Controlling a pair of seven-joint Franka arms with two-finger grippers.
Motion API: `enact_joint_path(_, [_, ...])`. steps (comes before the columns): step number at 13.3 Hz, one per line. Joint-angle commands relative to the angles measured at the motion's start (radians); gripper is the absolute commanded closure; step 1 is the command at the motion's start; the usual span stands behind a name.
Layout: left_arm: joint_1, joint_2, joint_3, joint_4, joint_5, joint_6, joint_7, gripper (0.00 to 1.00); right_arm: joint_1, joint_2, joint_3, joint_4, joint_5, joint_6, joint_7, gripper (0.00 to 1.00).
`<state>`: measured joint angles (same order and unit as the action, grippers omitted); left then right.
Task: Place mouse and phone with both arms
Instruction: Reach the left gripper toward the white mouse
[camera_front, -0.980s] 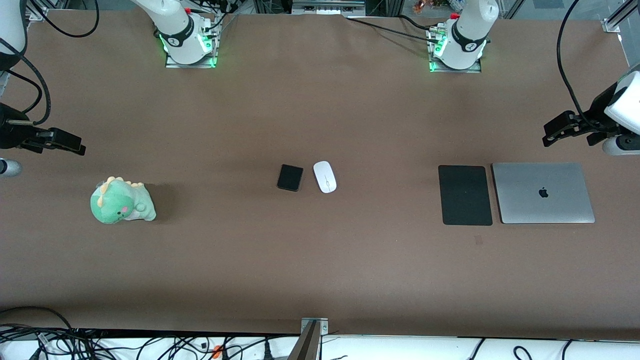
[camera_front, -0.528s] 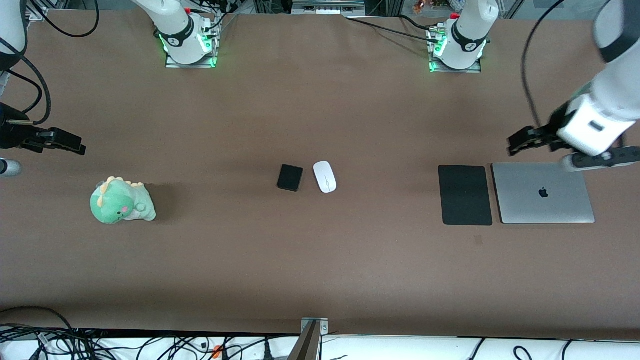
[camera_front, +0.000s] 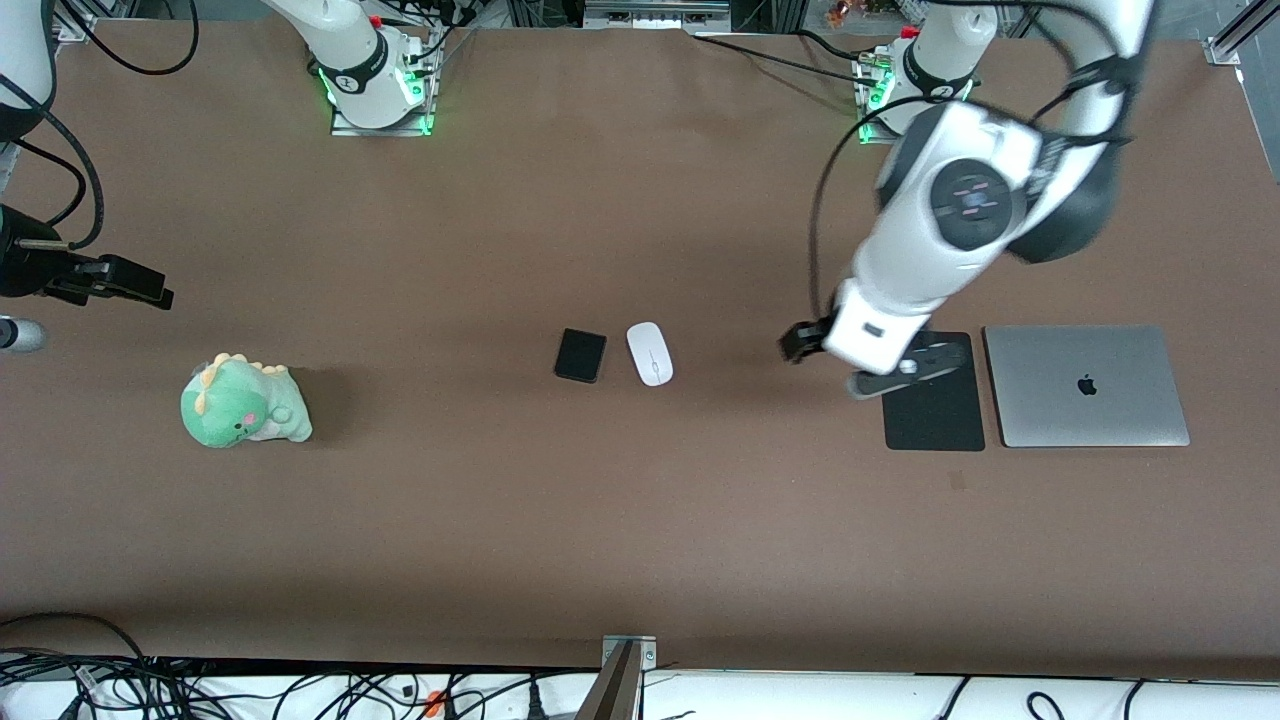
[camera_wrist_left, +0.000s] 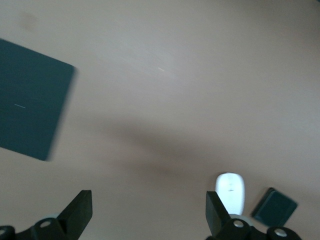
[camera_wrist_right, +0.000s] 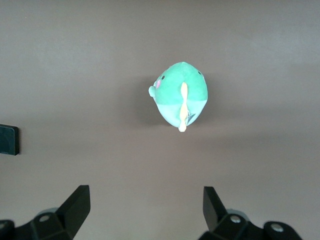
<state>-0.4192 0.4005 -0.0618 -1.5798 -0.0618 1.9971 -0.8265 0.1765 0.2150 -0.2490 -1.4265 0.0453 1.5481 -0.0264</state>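
Next, my left gripper grabs the white mouse by its long sides and sets the mouse on the black mat.
The white mouse and the black phone lie side by side at the middle of the table, the phone toward the right arm's end. My left gripper hangs open and empty over bare table between the mouse and the black mat. In the left wrist view the mouse and phone lie ahead of the open left gripper. My right gripper waits open at the right arm's end. The right wrist view shows the open right gripper and one edge of the phone.
A green plush dinosaur sits toward the right arm's end, seen also as the plush in the right wrist view. A closed silver laptop lies beside the mat at the left arm's end. The mat shows in the left wrist view.
The left arm has swung in from the table's end, passing over the laptop and mat toward the mouse. The right arm, mouse and phone have not moved.
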Motion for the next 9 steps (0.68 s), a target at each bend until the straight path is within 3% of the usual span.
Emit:
enact_joint_path(1, [-0.119,0.127,0.014,0.035,-0.021,0.109,-0.130,0.00,0.003,-0.005,0.002,0.000,-0.001,-0.020,-0.012,0.00])
enact_joint_path(5, [-0.222,0.344,0.016,0.199,-0.020,0.158,-0.264,0.00,0.008,-0.005,0.002,-0.002,-0.002,-0.020,-0.004,0.00])
enact_joint_path(9, [-0.300,0.443,0.025,0.215,-0.010,0.270,-0.348,0.00,0.012,-0.003,0.002,-0.003,-0.007,-0.019,-0.004,0.00])
